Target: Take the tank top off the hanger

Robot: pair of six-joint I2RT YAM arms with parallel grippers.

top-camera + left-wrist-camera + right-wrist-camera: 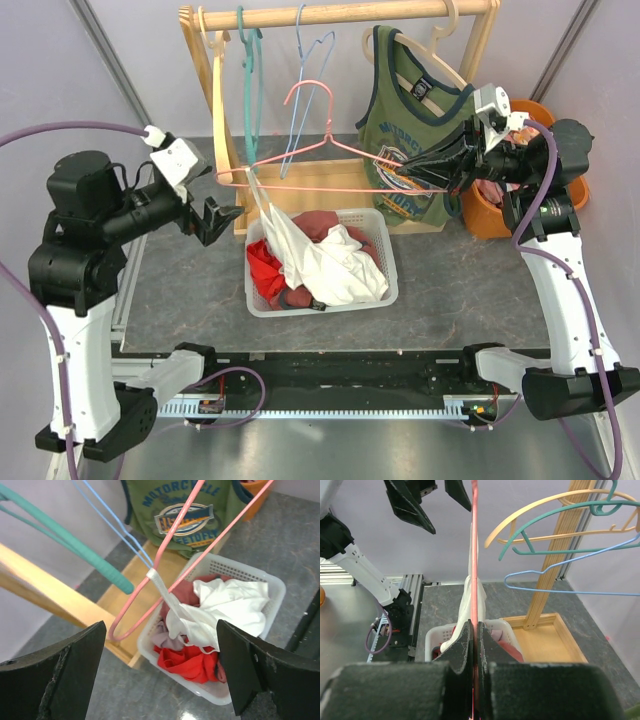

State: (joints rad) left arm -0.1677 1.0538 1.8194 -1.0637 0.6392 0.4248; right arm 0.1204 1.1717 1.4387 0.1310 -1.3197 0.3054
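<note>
I need to grab the white tank top next with my left gripper by its strap, near the pink hanger's bend, to slip it off the hanger.
A pink wire hanger is held level above the white basket. My right gripper is shut on its right end; in the right wrist view the wire runs straight out from between the closed jaws. A white tank top hangs by one strap from the hanger's left bend, and its body lies bunched in the basket. My left gripper is open with nothing in it, just left of that bend; the left wrist view looks down on it.
A wooden rack at the back carries a teal hanger, a blue hanger and a green printed tank top on a cream hanger. The basket also holds red and pink clothes. An orange bucket stands at the right.
</note>
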